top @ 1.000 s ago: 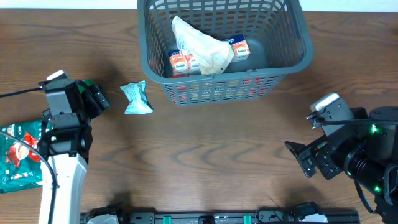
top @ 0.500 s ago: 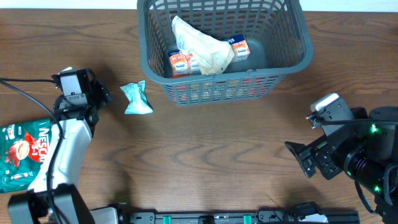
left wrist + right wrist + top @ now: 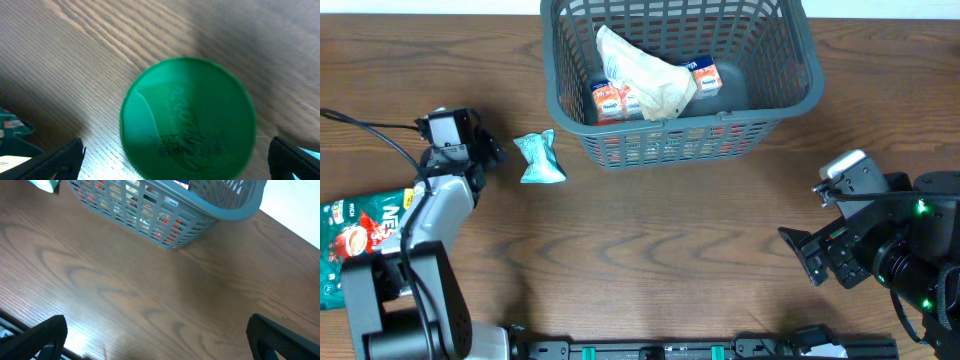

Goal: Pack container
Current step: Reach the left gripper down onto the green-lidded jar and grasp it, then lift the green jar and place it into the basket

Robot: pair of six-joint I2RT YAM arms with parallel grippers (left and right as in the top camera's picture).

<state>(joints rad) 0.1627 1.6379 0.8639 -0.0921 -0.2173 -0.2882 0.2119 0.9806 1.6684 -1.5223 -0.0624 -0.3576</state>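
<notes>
The round green lid (image 3: 187, 117) lies between my left gripper's fingers but below them, so they would miss if I closed now; I need to lower the gripper first.
The container, a dark grey slotted basket (image 3: 785, 105), stands at the back centre and also shows in the right wrist view (image 3: 235, 210). It holds a cream bag (image 3: 645, 70) and small cartons (image 3: 608, 100). A light teal packet (image 3: 538, 158) lies on the table left of the basket. My left gripper (image 3: 486, 152) is open just left of that packet. In the left wrist view its fingers (image 3: 175, 162) sit either side of a round green lid (image 3: 187, 117) and do not touch it. My right gripper (image 3: 802, 256) is open and empty over bare table at the front right (image 3: 155, 335).
A red and green coffee bag (image 3: 355, 235) lies at the left edge beside the left arm. A black cable (image 3: 370, 130) runs from the left edge to the left wrist. A rail (image 3: 670, 350) runs along the front edge.
The left arm has swung toward the back and its gripper has shifted right, closer to the teal packet. The right arm and the basket have not moved.
</notes>
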